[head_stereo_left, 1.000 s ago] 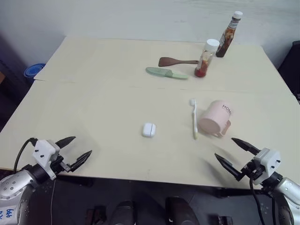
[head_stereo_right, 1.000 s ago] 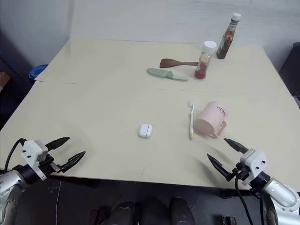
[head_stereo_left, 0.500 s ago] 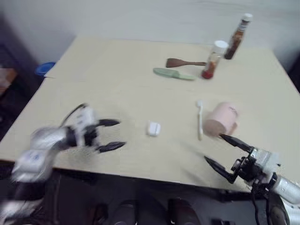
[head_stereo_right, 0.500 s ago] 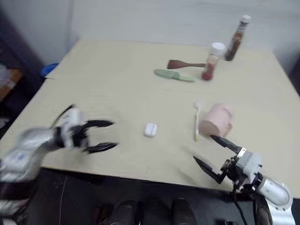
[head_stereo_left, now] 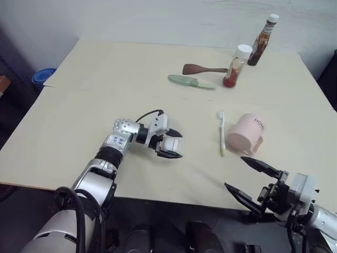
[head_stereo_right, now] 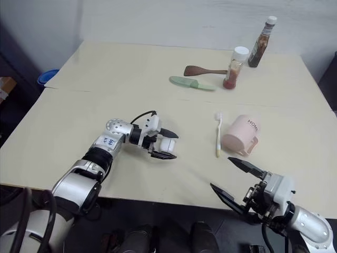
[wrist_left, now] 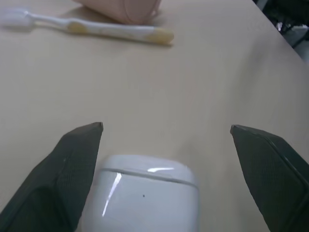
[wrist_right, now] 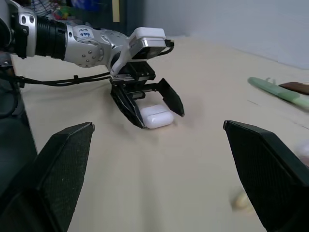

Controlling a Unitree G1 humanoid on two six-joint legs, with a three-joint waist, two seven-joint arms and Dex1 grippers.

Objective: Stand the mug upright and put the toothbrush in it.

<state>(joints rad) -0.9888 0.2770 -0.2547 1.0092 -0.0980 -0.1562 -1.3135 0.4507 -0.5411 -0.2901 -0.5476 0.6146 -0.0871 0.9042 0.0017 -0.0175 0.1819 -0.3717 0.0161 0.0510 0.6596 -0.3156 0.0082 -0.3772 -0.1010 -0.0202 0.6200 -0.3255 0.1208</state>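
Note:
Once the mug stands upright, my right gripper should grab the toothbrush by its thin handle (head_stereo_left: 222, 143) to put it in the mug (head_stereo_left: 245, 138).
The pale pink mug (head_stereo_left: 245, 138) lies on its side right of the table's middle, its handle toward the near edge. Just left of it the white toothbrush (head_stereo_left: 221, 133) lies flat, head pointing away from me. My left gripper (head_stereo_left: 181, 146) is open at mid-table, its fingers on either side of a small white earbud case (head_stereo_left: 168, 143); the left wrist view shows the case (wrist_left: 145, 195) low between them, with the toothbrush (wrist_left: 91, 28) and mug (wrist_left: 126, 7) beyond. My right gripper (head_stereo_left: 234, 172) is open over the near table edge, short of the mug, holding nothing.
At the back stand a white-capped jar (head_stereo_left: 234, 66) and a dark sauce bottle (head_stereo_left: 263, 33). A brown spatula (head_stereo_left: 199, 68) and a pale green knife-shaped utensil (head_stereo_left: 190, 81) lie left of the jar. A blue object (head_stereo_left: 41, 75) sits off the table's left side.
My left arm has swung from the near left table edge rightward and forward, so its open fingers now flank the earbud case. The right gripper shifted slightly left and back. Both stayed open.

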